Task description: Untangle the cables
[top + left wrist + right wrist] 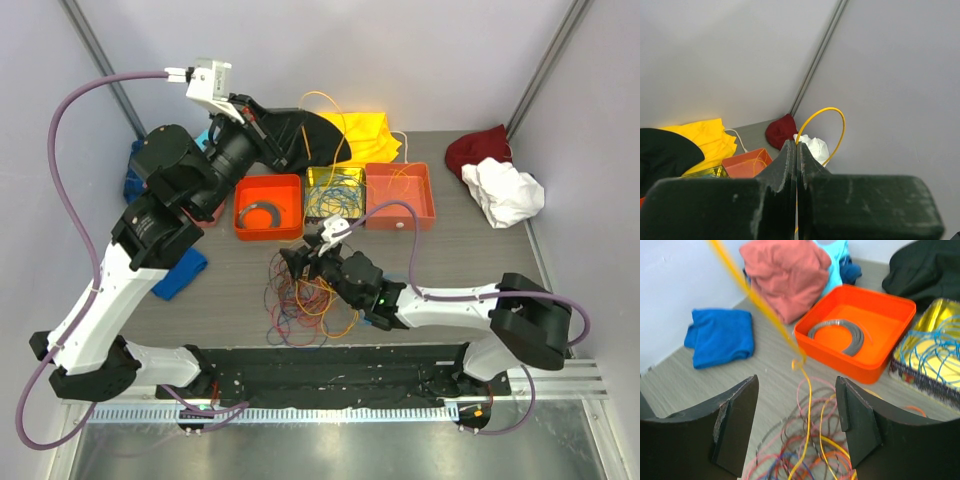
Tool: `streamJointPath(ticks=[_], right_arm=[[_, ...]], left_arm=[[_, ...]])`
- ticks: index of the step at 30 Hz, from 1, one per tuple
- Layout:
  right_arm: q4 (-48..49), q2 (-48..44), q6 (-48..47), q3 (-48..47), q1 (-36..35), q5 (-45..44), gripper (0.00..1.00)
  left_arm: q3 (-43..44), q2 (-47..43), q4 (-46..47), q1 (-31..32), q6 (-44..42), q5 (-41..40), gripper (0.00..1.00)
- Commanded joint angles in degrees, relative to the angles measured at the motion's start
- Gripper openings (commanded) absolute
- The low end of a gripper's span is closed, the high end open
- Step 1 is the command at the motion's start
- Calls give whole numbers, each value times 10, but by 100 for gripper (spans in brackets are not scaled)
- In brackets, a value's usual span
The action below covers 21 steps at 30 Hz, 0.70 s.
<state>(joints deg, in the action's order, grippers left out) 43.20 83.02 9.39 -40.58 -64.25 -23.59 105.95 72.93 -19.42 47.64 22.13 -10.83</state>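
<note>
The right gripper isn't ready to close on the cable yet and needs to move about 3 cm outward toward the yellow cable [809,399] first, because its fingers fall short in the right wrist view.
The cables [305,300] lie as a loose tangle of red, orange, blue, purple and yellow loops on the table in front of the trays. My left gripper [296,145] is raised high at the back, shut on one yellow cable [840,122] that arches beyond its tips [797,144]. That cable [807,405] runs slack down into the tangle [805,460]. My right gripper [305,262] hovers open just above the tangle, and the yellow strand passes just beyond its fingertips [735,420] without touching them.
An orange tray [240,225] holds a grey coiled ring [840,332]. Beside it stand a yellow tray [312,176] with sorted blue cables and another orange tray [428,185]. Cloths lie around: yellow [370,135], red [478,150], white [503,192], blue [180,272], pink [785,275], black [925,270].
</note>
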Motion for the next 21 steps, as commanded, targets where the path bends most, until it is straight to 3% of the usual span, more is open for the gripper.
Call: streamJointPath(ticks=[1,6,9,10,13,17,21], right_arm=[[104,28,-20,-42,0,-42,71],[152,76,-27,-63,4,-65,69],[152,76,-28,-76,5,-71,47],[152,68,-27,-72,5,-73,28],[122,28,-32,-70,5,-108,1],[50,-51,-64,-86,6,-177,1],[-84,-126,-117,-173,18,-221,1]], left_arm=[[20,-6,1,6,5,6,0],[20,-11,-5,11,5,4,0],[19,-18,-11,11,4,-2,0],[18,-21,-14,11,0,-6,0],[5,-36,-13,11,-8,-23,0],[-34,-59,-3,11,-16,-55,0],[-99,-95,26,11,-15,-97,0]])
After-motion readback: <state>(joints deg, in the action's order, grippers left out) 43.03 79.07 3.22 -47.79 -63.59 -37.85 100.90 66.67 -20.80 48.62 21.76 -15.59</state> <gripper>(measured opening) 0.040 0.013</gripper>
